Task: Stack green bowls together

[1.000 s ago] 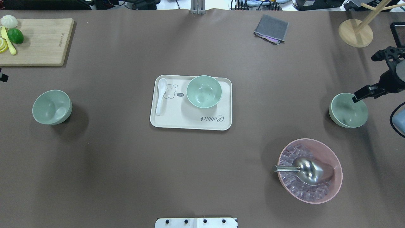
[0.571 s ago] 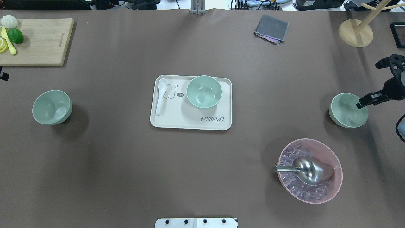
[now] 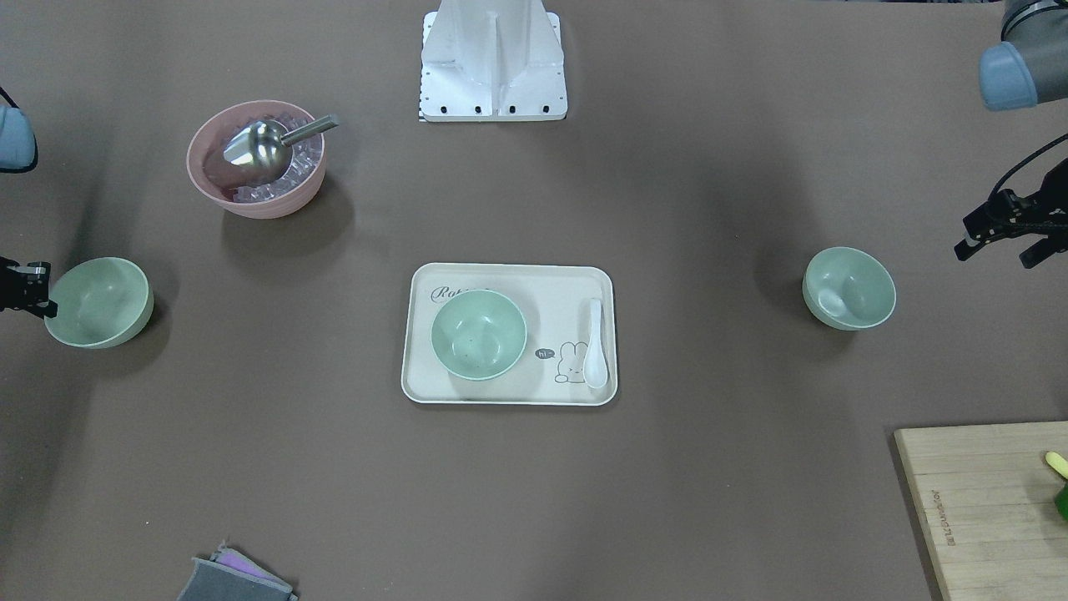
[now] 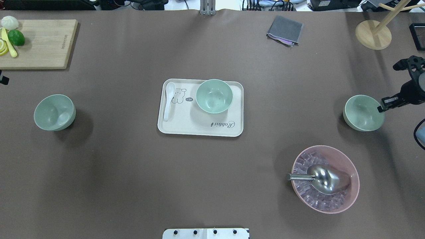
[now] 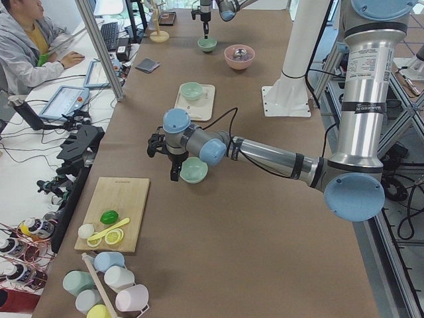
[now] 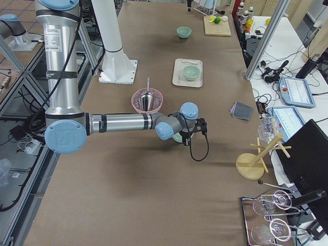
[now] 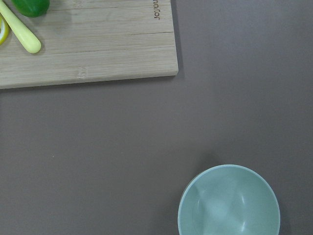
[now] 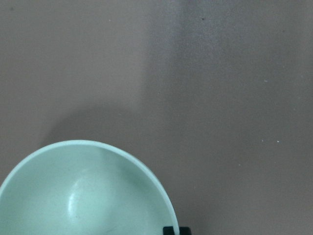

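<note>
My left gripper grabs the outer rim (image 3: 889, 276) of the green bowl beside the cutting board (image 3: 981, 506) next, to stack the bowls.
Three pale green bowls show in the overhead view. One green bowl (image 4: 54, 112) sits at the left, one (image 4: 214, 96) stands on the cream tray (image 4: 186, 127), and one (image 4: 363, 113) sits at the right. My right gripper (image 4: 382, 108) is at the right bowl's outer rim. Two fingertips show, one on each side of that rim (image 8: 146, 171), in the right wrist view, and the jaws are shut on it. My left gripper (image 3: 997, 253) is open and empty, outboard of the left bowl (image 3: 849, 287). That bowl also shows in the left wrist view (image 7: 229, 201).
A pink bowl (image 4: 348, 199) with ice and a metal scoop (image 4: 323, 177) stands near the right bowl. A white spoon (image 4: 169, 99) lies on the tray. A cutting board (image 4: 43, 43), a grey cloth (image 4: 285, 30) and a wooden stand (image 4: 372, 35) line the far edge.
My right gripper's visible finger moved from over the right bowl's inside out to its rim. That bowl shifted slightly left and away. The left bowl and the tray bowl have not moved.
</note>
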Controlling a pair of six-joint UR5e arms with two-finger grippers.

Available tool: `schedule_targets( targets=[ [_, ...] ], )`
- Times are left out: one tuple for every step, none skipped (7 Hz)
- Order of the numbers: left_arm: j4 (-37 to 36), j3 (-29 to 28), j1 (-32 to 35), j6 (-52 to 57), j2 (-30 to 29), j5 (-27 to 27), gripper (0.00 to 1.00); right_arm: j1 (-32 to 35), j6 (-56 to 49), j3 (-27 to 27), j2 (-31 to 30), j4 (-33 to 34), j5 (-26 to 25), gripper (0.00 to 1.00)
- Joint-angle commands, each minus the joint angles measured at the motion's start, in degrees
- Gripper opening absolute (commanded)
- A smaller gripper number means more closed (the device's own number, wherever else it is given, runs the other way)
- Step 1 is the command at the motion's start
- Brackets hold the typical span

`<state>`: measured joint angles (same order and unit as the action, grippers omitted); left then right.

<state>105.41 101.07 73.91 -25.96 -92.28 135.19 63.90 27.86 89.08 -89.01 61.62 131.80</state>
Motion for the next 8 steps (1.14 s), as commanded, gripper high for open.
schedule_targets(
  targets=[
    [0.0, 0.1, 0.0, -0.1, 0.0, 0.0, 0.98, 0.0, 2.3, 1.8, 0.4, 0.1, 0.5, 0.0],
    [0.2, 0.1, 0.0, -0.3, 0.1, -0.1, 0.98, -0.1, 6.9, 5.1, 0.8, 0.6, 1.3, 0.0],
    [1.1, -0.2, 0.0, -0.9, 0.3, -0.4, 0.98, -0.2, 16.1, 6.8, 5.0, 1.5, 2.8, 0.0],
    [1.1, -0.5, -0.2, -1.6, 0.4, -0.5, 0.98, -2.9, 24.4, 6.8, 9.9, 1.5, 2.8, 0.0],
    [1.0, -1.2, -1.4, -1.7, 0.1, -0.5, 0.98, -6.6, 32.8, 6.5, 15.2, 1.8, 1.7, 0.0],
    [1.1, -2.3, -3.1, -2.4, 0.0, -0.5, 0.97, -10.2, 40.4, 6.5, 20.0, 2.4, -1.0, 0.0],
    [1.1, -2.8, -6.0, -3.8, 0.0, -0.5, 0.95, -14.4, 45.7, 6.1, 23.9, 3.3, -5.5, 0.0],
    [1.3, -4.0, -6.7, -3.9, -0.1, -0.5, 0.93, -16.5, 48.5, 6.1, 27.9, 6.7, -8.8, 0.0]
  ],
)
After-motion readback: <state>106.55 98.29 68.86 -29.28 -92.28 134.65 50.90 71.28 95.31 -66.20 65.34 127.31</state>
